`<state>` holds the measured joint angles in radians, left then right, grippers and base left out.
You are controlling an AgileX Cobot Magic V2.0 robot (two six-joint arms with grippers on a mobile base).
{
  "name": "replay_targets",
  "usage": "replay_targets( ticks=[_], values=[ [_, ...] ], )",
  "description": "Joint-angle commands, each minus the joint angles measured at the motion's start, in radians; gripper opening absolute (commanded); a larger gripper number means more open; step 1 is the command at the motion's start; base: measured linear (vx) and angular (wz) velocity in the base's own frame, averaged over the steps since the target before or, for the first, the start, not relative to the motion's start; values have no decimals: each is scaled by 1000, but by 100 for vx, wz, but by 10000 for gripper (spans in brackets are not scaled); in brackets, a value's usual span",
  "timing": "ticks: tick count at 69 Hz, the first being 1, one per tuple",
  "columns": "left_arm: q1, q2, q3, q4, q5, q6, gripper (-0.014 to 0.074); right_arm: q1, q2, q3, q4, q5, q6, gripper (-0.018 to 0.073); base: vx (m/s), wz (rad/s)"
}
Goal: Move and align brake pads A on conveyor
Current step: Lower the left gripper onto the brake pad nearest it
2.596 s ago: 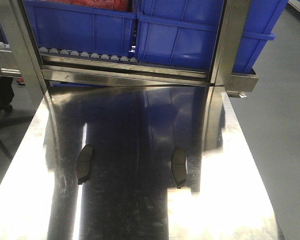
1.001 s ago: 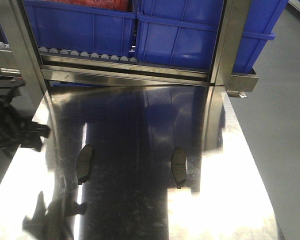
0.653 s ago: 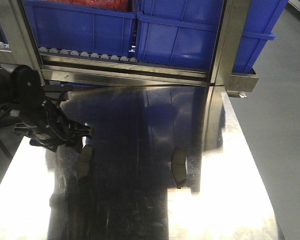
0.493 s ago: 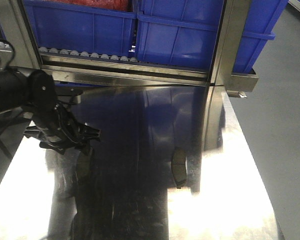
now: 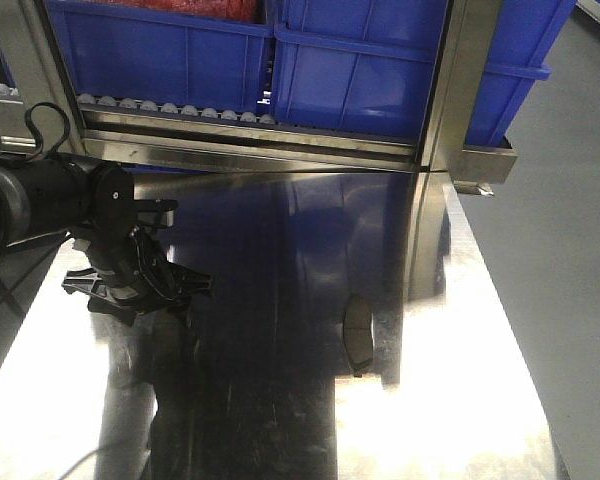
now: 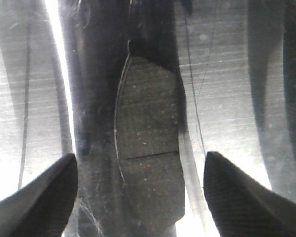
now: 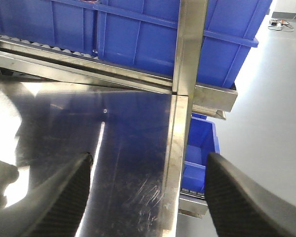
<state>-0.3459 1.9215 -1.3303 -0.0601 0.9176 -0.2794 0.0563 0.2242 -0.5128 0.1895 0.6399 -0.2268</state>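
Observation:
I should next grab the brake pad by its long edges with my left gripper, so the brake pad's grooved side (image 6: 150,143) stays free for aligning on the conveyor.
Two brake pads A lie on a shiny steel tabletop (image 5: 430,420). One brake pad (image 5: 357,335) rests right of centre, lengthwise, untouched. The other pad (image 6: 148,143) fills the left wrist view, grey-brown face up with a thin cross groove. My left gripper (image 5: 140,290) hovers over it, open, its dark fingertips (image 6: 44,197) standing either side of the pad and apart from it (image 6: 140,157). In the front view the arm and its shadow hide this pad. My right gripper (image 7: 149,160) is open and empty above the table's right edge. The conveyor is behind the table.
Blue bins (image 5: 160,50) sit on a rack behind the table above a row of small metal rollers (image 5: 170,108). A steel post (image 5: 450,90) stands at the back right. Another blue bin (image 7: 202,153) sits below the table's right edge, beside grey floor.
My left arm has come in from the left edge and moved right and down over the left pad, now covering it. Both pads lie where they were.

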Motion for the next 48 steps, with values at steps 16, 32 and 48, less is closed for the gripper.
replay_targets(
  ticks=[16,32,48],
  values=[
    [-7,-14,-27,-3,-25,-10,523,-3,12,-26,2,-69,-6,484,0,0],
    [-7,14,-27,-1,-53,-10,523,-3,12,-26,2,-69,-6,484,0,0],
    [-7,26,-27,1,-73,-10,376,-3,12,-26,2,-69,-6,484,0,0]
  ],
)
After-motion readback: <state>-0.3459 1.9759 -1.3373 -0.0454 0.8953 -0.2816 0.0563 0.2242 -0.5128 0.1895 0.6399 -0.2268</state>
